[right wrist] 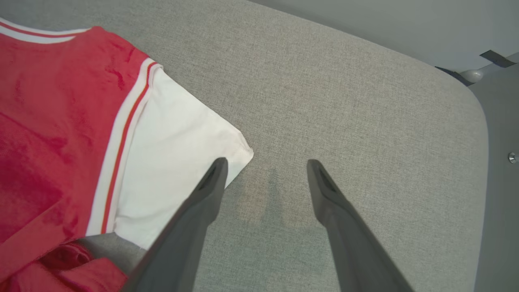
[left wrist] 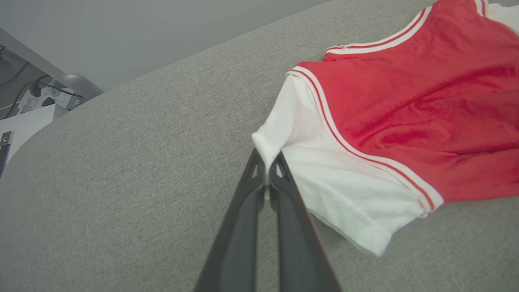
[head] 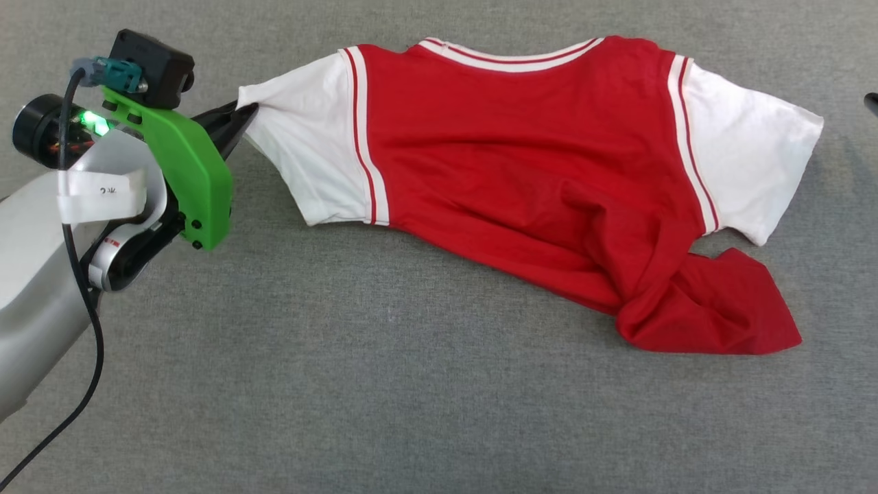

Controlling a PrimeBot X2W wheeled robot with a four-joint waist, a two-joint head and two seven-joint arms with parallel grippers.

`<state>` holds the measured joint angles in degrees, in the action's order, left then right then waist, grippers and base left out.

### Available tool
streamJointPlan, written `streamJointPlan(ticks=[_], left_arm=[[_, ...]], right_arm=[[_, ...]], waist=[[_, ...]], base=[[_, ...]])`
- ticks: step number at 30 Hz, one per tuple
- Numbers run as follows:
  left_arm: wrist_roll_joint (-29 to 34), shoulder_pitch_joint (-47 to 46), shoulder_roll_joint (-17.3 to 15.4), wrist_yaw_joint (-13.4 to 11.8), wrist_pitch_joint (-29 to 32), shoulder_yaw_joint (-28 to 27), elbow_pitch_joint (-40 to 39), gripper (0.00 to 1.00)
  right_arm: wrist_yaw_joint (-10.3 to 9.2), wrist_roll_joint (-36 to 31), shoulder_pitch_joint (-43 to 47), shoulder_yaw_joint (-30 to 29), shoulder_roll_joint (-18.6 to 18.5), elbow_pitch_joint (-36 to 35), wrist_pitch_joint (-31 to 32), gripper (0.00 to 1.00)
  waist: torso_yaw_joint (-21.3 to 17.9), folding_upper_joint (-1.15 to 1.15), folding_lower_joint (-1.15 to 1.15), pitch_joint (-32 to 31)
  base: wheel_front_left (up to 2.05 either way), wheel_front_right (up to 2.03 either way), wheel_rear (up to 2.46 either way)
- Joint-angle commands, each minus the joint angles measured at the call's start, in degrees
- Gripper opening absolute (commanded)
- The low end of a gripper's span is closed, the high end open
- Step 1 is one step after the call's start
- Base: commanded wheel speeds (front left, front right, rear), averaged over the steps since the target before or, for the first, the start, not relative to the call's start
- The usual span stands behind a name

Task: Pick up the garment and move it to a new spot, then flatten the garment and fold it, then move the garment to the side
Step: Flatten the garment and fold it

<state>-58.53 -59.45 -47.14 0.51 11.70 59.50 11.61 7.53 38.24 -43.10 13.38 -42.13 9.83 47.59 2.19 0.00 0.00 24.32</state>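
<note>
The other white sleeve (head: 745,152) lies flat. My right gripper pinches it by its shoulder-side hem corner (head: 817,122) next, since that corner juts out free.
The garment (head: 521,165), a red jersey T-shirt with white sleeves and striped collar, lies spread across the grey surface, plain side up, its lower hem bunched at the right. My left gripper (head: 245,110) is shut on the tip of the left white sleeve, pinching the cloth between its dark fingers (left wrist: 279,174). The garment (left wrist: 405,113) stretches away from that pinch. My right gripper (right wrist: 265,164) stands open just off the other white sleeve's corner of the garment (right wrist: 170,162), holding nothing, above bare cloth surface. A dark fingertip (head: 871,103) of it pokes in at the right edge.
The grey fabric tabletop (head: 384,384) extends wide in front of the shirt. Its rounded far edge (left wrist: 121,87) and left corner (right wrist: 474,105) show, with floor, cables and a power strip (left wrist: 44,97) beyond.
</note>
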Motion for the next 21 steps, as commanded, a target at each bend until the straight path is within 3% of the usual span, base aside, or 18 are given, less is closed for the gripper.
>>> streamJointPlan(ticks=[1, 7, 20, 21], left_arm=[[0.75, -1.31, 0.43, -0.44, -0.49, -0.35, -0.47, 0.0], [1.85, -3.21, 1.17, -0.68, -1.33, -0.87, -1.83, 0.0], [2.34, -4.32, 2.53, -0.32, -2.83, -1.08, -1.13, 0.0], [2.33, -4.25, 2.54, -0.25, -2.86, -1.02, -0.91, 0.0]], right_arm=[[-0.04, 0.8, -1.71, 0.99, -0.16, 0.76, 1.44, 1.0], [-0.04, 1.24, -4.86, 3.53, 1.02, 4.99, 3.21, 1.0], [-0.04, 2.17, -1.88, 12.5, 3.45, 13.31, -1.36, 1.0], [-0.04, 2.38, -1.91, 12.78, 3.36, 13.65, -2.0, 0.31]], waist=[[1.33, 0.0, 0.0, 2.43], [2.44, 0.0, 0.0, 5.58], [2.87, 0.0, 0.0, 7.61], [2.72, 0.0, 0.0, 7.4]], base=[[0.0, 0.0, 0.0], [0.0, 0.0, 0.0], [0.0, 0.0, 0.0], [0.0, 0.0, 0.0]])
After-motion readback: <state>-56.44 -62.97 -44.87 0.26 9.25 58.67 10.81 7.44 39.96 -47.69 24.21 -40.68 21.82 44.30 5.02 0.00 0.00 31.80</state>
